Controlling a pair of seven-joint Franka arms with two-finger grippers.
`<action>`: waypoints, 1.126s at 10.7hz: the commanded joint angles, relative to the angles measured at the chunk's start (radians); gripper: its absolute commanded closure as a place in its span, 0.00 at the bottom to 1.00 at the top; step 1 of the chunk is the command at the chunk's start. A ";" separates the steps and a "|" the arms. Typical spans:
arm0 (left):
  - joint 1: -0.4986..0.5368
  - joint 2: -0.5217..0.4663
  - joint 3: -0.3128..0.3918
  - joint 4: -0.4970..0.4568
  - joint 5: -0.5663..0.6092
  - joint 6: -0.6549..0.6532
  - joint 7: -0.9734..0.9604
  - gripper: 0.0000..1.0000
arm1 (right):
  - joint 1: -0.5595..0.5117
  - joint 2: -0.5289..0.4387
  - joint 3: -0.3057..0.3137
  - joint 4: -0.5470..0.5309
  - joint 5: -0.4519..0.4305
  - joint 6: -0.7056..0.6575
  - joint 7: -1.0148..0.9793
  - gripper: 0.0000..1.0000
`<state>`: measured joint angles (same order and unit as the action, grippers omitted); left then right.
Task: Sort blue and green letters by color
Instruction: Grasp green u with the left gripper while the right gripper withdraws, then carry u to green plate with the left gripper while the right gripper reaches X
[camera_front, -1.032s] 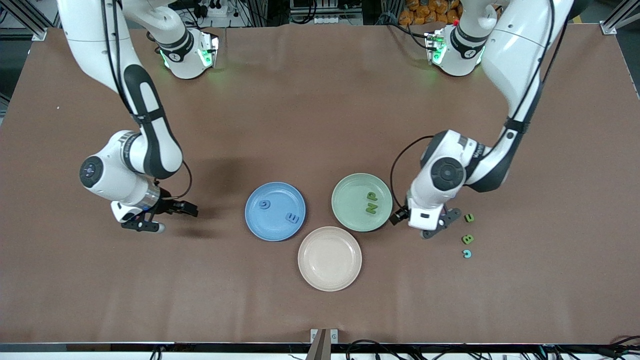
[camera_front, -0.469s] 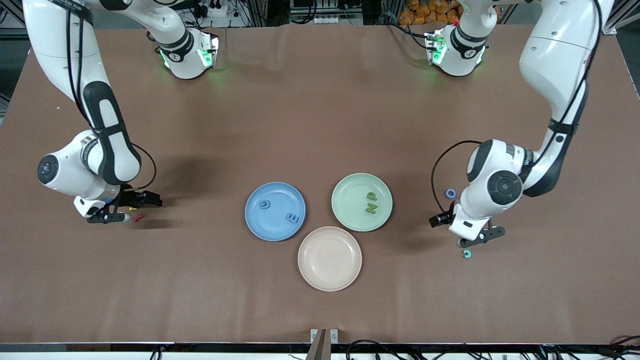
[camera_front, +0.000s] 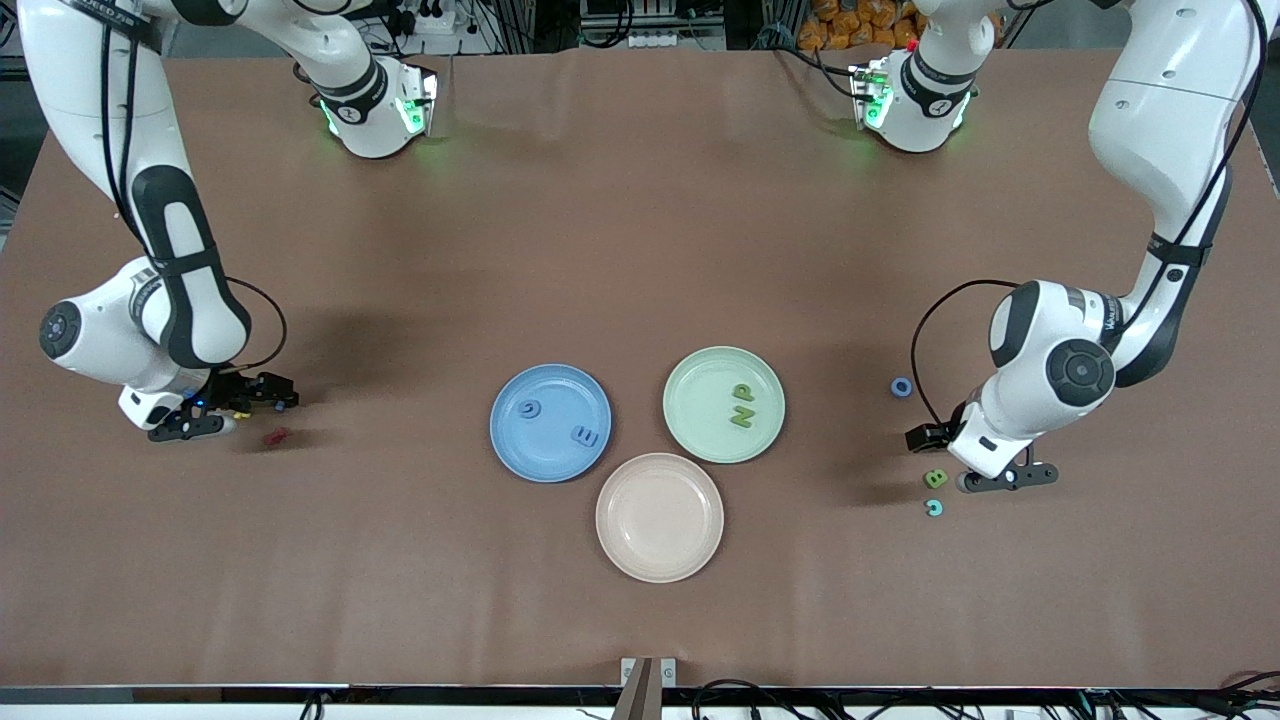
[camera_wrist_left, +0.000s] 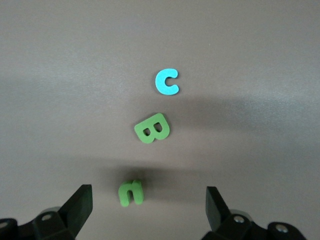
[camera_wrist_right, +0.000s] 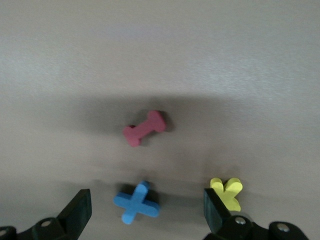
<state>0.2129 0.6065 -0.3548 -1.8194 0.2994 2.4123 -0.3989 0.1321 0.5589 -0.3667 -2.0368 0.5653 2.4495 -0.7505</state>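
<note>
My left fingers are above the small green letter (camera_wrist_left: 131, 192). They should come down before closing.
My left gripper (camera_front: 1003, 479) hangs open, low over the loose letters toward the left arm's end of the table. A small green letter (camera_wrist_left: 131, 192) lies on the cloth between its fingers, untouched. A green B (camera_front: 935, 479) (camera_wrist_left: 152, 128) and a light blue C (camera_front: 934, 508) (camera_wrist_left: 167, 81) lie beside it, and a blue ring (camera_front: 901, 387) lies farther from the front camera. My right gripper (camera_front: 192, 422) is open too, low over a blue X (camera_wrist_right: 136, 202). Two blue letters (camera_front: 585, 436) rest in the blue plate (camera_front: 515, 450). Green N and P (camera_front: 742, 405) rest in the green plate (camera_front: 690, 430).
A bare off-white plate (camera_front: 659, 517) sits nearest the front camera, between the other two plates. A red piece (camera_front: 275, 437) (camera_wrist_right: 145, 128) and a yellow K (camera_wrist_right: 227, 192) lie by my right gripper. Both arm bases stand along the table's back edge.
Both arms swung outward from the plates toward their own ends of the table. My left gripper now hangs over the small green letter, my right over the blue X. Both stayed open.
</note>
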 joint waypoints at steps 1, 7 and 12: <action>0.049 -0.024 -0.020 -0.121 0.030 0.156 0.003 0.00 | 0.007 0.004 0.005 -0.005 -0.083 0.009 -0.026 0.00; 0.062 0.004 -0.016 -0.170 0.073 0.249 0.003 0.00 | 0.027 -0.017 0.009 -0.011 -0.240 0.057 -0.148 0.00; 0.091 0.026 -0.016 -0.172 0.113 0.255 -0.011 0.54 | 0.092 -0.082 0.012 -0.161 -0.235 0.237 -0.132 0.00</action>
<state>0.2788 0.6242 -0.3573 -1.9796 0.3783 2.6412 -0.3961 0.2015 0.5437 -0.3586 -2.0721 0.3458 2.5621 -0.8893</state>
